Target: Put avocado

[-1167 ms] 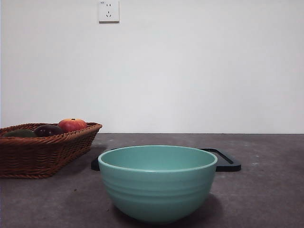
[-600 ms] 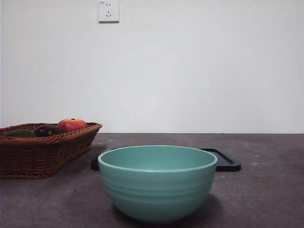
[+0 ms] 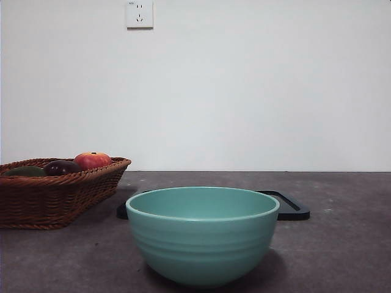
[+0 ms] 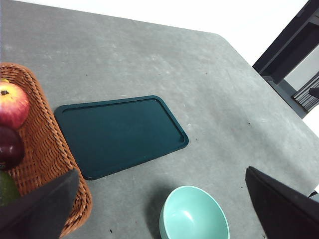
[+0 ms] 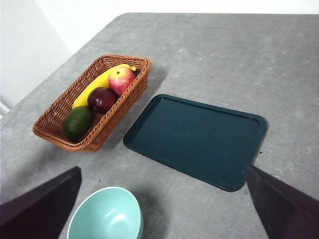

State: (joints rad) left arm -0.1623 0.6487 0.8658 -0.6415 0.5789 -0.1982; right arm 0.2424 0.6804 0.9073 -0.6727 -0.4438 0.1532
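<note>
Next, my left gripper takes hold of the avocado by its rounded olive-green body [image 3: 24, 171]. Then the avocado goes into the teal bowl [image 3: 201, 238].
The avocado [image 5: 78, 121] is a dull olive-green oval lying at one end of a wicker basket [image 5: 119, 58], beside a dark purple plum [image 5: 101, 98]. From the front only its top [image 3: 25, 171] shows above the basket's rim [image 3: 55, 198] at the far left. In the left wrist view a sliver of it [image 4: 6, 188] shows at the edge. My left gripper [image 4: 161, 170] and right gripper [image 5: 163, 169] both hang high above the table, open and holding nothing, far from the fruit. Neither arm shows in the front view.
A red-orange apple [image 5: 120, 79] and a banana [image 5: 97, 84] share the basket. A teal bowl [image 3: 201, 244] stands near the table's front edge. Behind it lies a flat dark tray [image 5: 197, 137]. Bare grey tabletop lies to the right.
</note>
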